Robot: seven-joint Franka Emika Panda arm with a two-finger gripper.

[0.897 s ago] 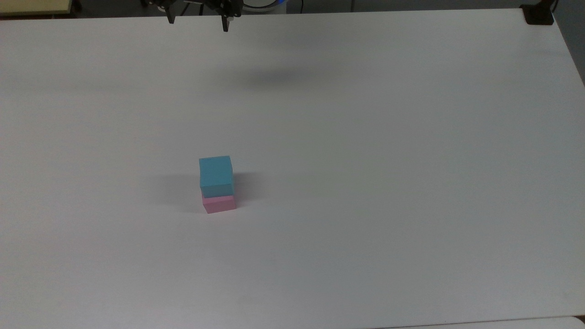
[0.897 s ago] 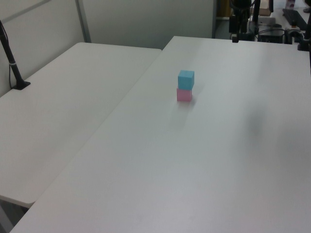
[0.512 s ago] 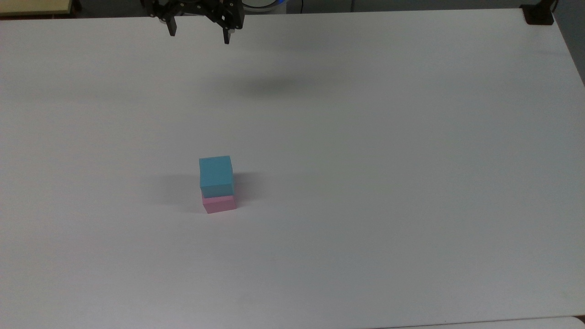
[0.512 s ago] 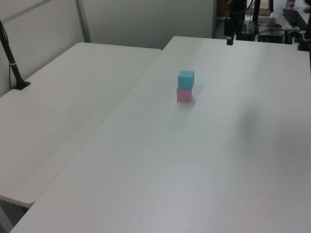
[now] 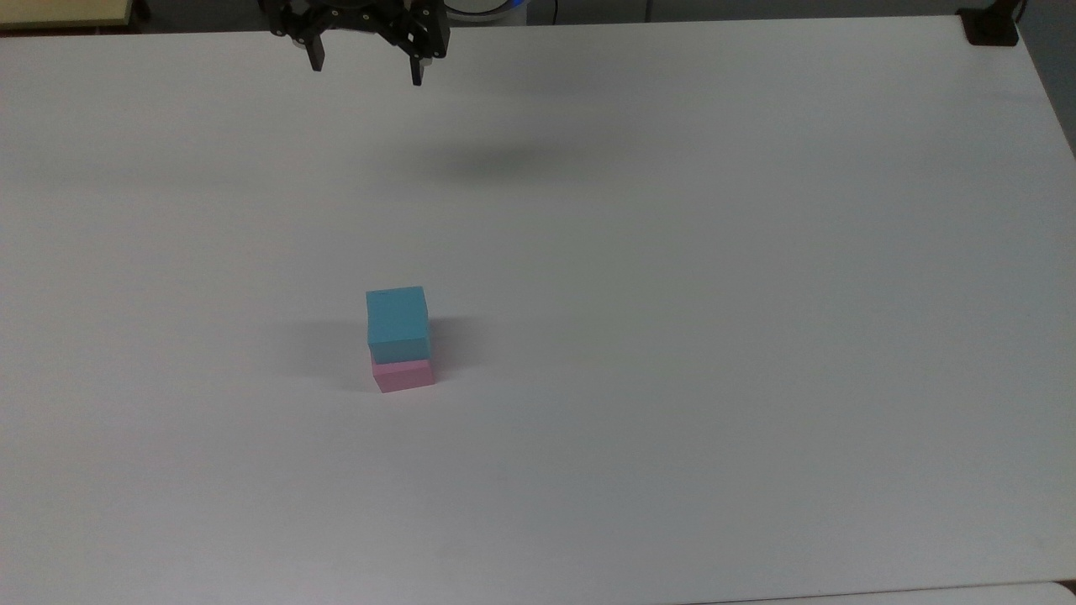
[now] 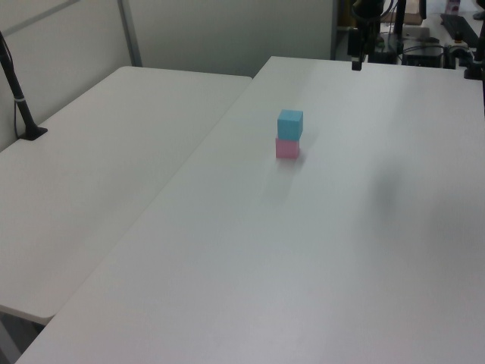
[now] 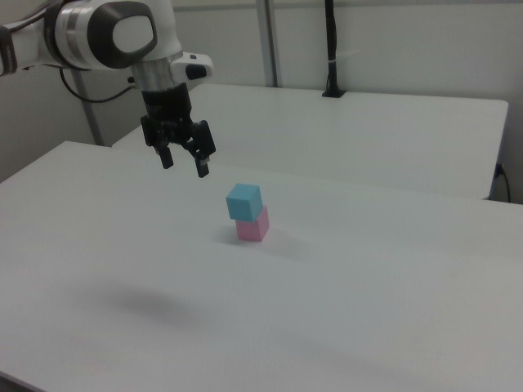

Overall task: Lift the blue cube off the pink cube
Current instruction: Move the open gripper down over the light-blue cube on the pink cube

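The gripper grabs the blue cube's opposite sides next, to take the blue cube off the pink cube (image 6: 287, 149).
The blue cube (image 5: 397, 322) rests on top of the pink cube (image 5: 404, 375) near the middle of the white table (image 5: 714, 294). The same stack appears as blue cube (image 6: 289, 123) over pink cube (image 6: 287, 149), and as blue cube (image 7: 244, 201) over pink cube (image 7: 253, 225). My gripper (image 5: 366, 74) hangs open high over the table's far edge in the top view, well apart from the stack, holding nothing. In the right view the gripper (image 7: 184, 164) is up and to the left of the cubes. In the left view the gripper (image 6: 356, 64) is beyond the stack.
A second white table (image 6: 91, 174) adjoins at the left view's left, with a black post (image 6: 19, 98) standing on it. A black clamp (image 5: 992, 25) sits at the top view's far right corner. Equipment and cables (image 6: 424, 45) lie beyond the far edge.
The gripper has come down and forward into the top view, toward the cubes, still open. The stack has not moved.
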